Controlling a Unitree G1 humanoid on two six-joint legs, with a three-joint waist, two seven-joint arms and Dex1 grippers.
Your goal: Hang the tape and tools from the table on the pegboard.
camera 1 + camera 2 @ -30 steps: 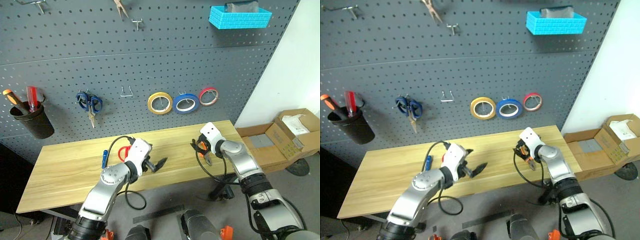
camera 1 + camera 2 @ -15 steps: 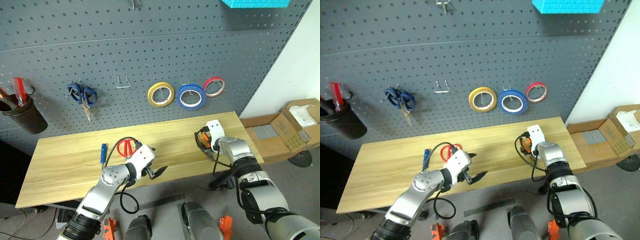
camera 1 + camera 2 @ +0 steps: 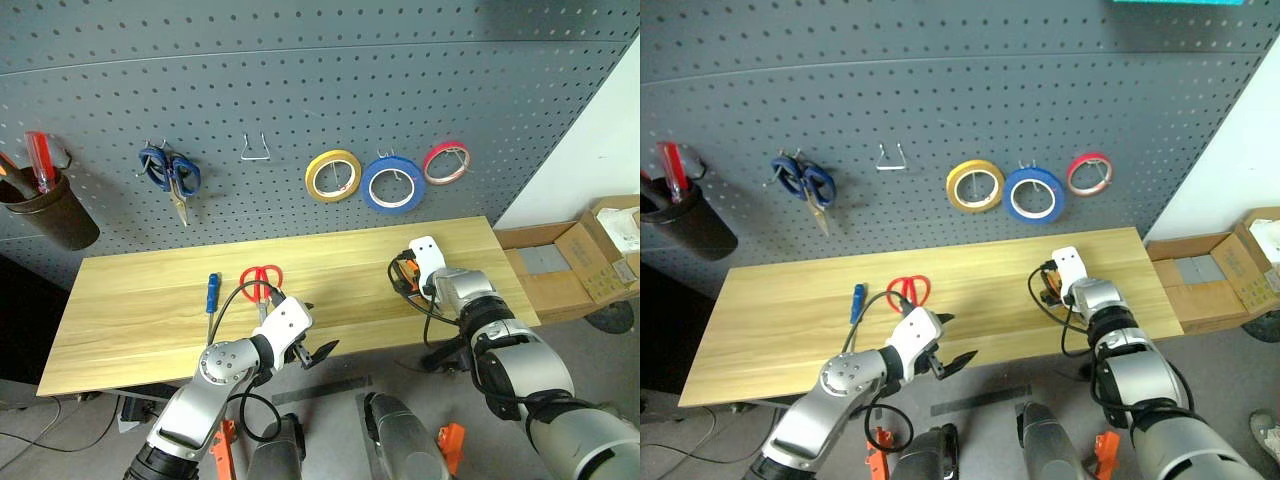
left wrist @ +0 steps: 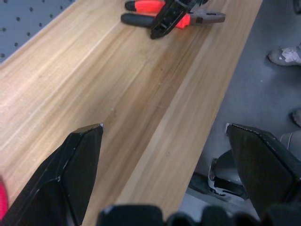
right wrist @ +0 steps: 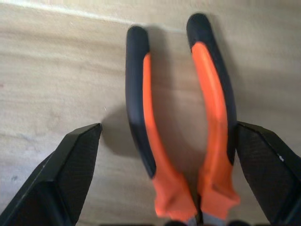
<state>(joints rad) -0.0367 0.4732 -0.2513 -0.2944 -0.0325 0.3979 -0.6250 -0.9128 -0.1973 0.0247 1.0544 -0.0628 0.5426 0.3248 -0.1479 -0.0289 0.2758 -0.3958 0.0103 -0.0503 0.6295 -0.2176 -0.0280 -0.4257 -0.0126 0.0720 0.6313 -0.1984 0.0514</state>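
Note:
My right gripper should close now: my fingers are beside the pliers' orange-and-black handles. Closing now would catch the pliers.
The pliers (image 5: 211, 108) with orange-and-black handles lie near the right end of the table (image 3: 140, 310). My right gripper (image 5: 167, 127) is open around them, one finger on either side of the two handles, the right one against the right handle. The red-handled scissors (image 3: 262, 282) and the small blue-handled screwdriver (image 3: 212, 293) lie left of the middle. My left gripper (image 3: 318, 335) stands open and empty at the front edge, just right of the scissors. The blue tape (image 3: 393, 186) hangs on a hook of the pegboard (image 3: 300, 80).
On the pegboard hang a yellow roll (image 3: 333, 176), a pink-red roll (image 3: 446, 162), blue-handled scissors (image 3: 170, 175), a bare hook (image 3: 255, 150) and a black cup (image 3: 48, 218) holding screwdrivers. Cardboard boxes (image 3: 590, 260) sit on the floor to the right. A person's shoe (image 4: 284, 55) is beyond the table's front.
The whole view has tilted down toward the table. My right gripper has sunk forward onto the pliers and rolled, so it now straddles the handles. The left gripper has sunk too and shifted a little sideways.

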